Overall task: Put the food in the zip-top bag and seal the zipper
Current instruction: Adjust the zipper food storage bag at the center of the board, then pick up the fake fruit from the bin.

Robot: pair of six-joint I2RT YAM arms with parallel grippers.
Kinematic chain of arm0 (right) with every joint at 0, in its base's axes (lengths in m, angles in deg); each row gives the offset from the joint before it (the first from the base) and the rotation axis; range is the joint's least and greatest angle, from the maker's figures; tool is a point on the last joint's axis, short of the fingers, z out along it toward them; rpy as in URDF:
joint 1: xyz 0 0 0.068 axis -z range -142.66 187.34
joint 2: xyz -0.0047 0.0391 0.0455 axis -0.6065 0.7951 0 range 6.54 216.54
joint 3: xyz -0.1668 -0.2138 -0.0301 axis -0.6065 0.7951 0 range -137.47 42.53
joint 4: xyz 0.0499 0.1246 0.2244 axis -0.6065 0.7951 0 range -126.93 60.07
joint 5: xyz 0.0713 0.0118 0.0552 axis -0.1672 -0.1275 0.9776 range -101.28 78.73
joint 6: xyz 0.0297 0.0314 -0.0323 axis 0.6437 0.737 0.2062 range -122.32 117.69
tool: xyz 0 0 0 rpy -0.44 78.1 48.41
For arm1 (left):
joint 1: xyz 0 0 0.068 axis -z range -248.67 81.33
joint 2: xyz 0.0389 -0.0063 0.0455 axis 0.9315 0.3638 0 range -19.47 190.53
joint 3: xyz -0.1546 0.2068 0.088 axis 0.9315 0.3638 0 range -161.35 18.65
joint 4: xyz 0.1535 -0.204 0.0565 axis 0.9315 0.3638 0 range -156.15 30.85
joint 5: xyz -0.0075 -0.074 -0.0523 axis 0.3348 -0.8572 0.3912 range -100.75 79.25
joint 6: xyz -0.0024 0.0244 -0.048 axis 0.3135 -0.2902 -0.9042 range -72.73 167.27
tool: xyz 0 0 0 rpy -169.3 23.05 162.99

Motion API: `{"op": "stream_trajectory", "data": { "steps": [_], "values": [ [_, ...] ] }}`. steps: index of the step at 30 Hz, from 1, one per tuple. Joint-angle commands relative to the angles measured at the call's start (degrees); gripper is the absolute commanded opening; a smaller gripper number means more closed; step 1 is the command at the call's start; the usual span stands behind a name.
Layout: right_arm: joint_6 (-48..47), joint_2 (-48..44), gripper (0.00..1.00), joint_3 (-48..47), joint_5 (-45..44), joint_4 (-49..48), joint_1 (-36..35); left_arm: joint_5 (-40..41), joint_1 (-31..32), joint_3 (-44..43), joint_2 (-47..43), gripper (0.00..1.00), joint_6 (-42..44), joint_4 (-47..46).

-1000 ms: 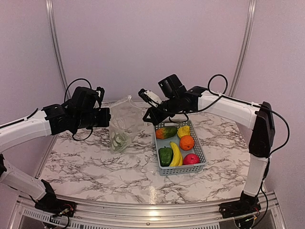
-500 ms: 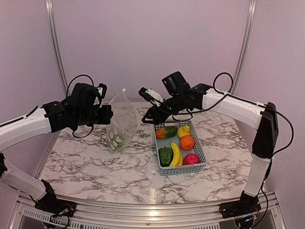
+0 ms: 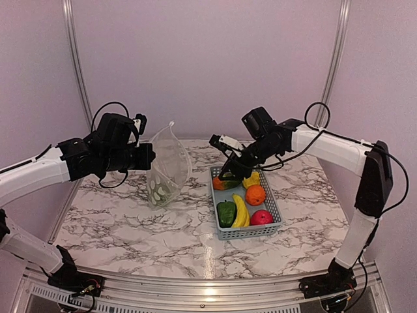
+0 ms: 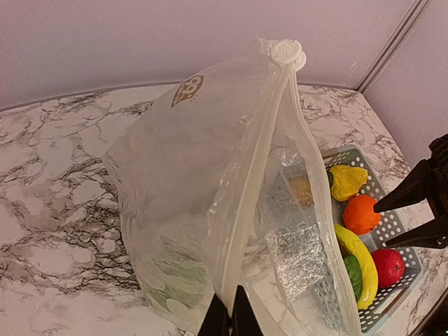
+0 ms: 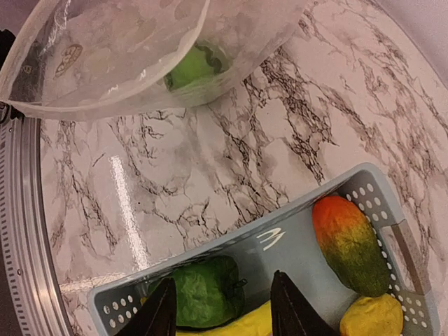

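My right gripper grips the yellow piece by its narrow end (image 3: pixel 255 175) next, so the rounded end stays free to enter the zip-top bag (image 3: pixel 167 164) first.
My left gripper (image 3: pixel 148 157) is shut on the mouth edge of the zip-top bag (image 3: pixel 167 164), which hangs upright over the table. In the left wrist view its fingertips (image 4: pixel 229 318) pinch the zipper (image 4: pixel 255 168), and the bag's (image 4: pixel 189 182) mouth gapes toward the basket. My right gripper (image 3: pixel 229 171) is open and empty above the basket's far end, its fingers (image 5: pixel 166 308) over the red-green piece (image 5: pixel 203 290). The food lies in the basket: a red-green piece (image 3: pixel 227 182), yellow piece (image 3: pixel 251 178), orange (image 3: pixel 255 194), pepper (image 3: pixel 226 212), banana (image 3: pixel 241 210) and apple (image 3: pixel 262 217).
The light-blue slotted basket (image 3: pixel 248 233) stands right of centre on the marble table (image 3: pixel 143 228). Its left wall (image 5: pixel 231 241) lies between the bag (image 5: pixel 126 49) and my right fingers. A green patch (image 5: pixel 190 66) shows in the bag's lower part.
My right gripper has opened and swung right and down from beside the bag's mouth to over the basket. The bag now hangs higher, with its mouth spread.
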Motion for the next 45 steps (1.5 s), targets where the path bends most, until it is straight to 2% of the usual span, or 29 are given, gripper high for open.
{"op": "stream_trajectory", "data": {
  "steps": [1,7,15,21,28,40,42,45],
  "values": [
    [-4.99,-2.48,0.44,3.54,-2.86,1.57,1.03,-1.03,0.13,-1.28,-0.02,0.00,0.86,0.46],
    [-2.44,-1.90,0.43,7.96,-12.72,-1.88,1.39,-1.16,0.15,-1.07,-0.01,0.00,0.88,0.16],
    [-9.37,2.34,0.36,6.59,-23.73,-4.70,1.39,-1.86,0.08,-0.97,-0.18,0.00,0.87,0.58],
    [-11.01,3.11,0.35,7.11,-30.38,-4.72,2.31,-2.19,0.13,-0.55,-0.75,0.00,0.82,0.97],
    [-8.03,4.05,0.35,6.76,-26.35,-5.19,7.98,-2.92,0.16,-0.19,-0.65,0.00,0.54,0.64],
    [-5.57,9.06,0.36,5.44,-21.74,-6.17,13.19,-3.66,0.14,-0.08,-0.44,0.00,0.16,0.46],
    [-5.08,9.39,0.32,5.43,-21.35,-6.08,13.23,-3.75,0.09,-0.09,-0.44,0.00,0.18,0.51],
    [-4.61,9.17,0.18,5.44,-20.65,-5.70,13.29,-3.84,0.15,-0.18,-0.47,0.00,0.18,0.57]
  ]
}}
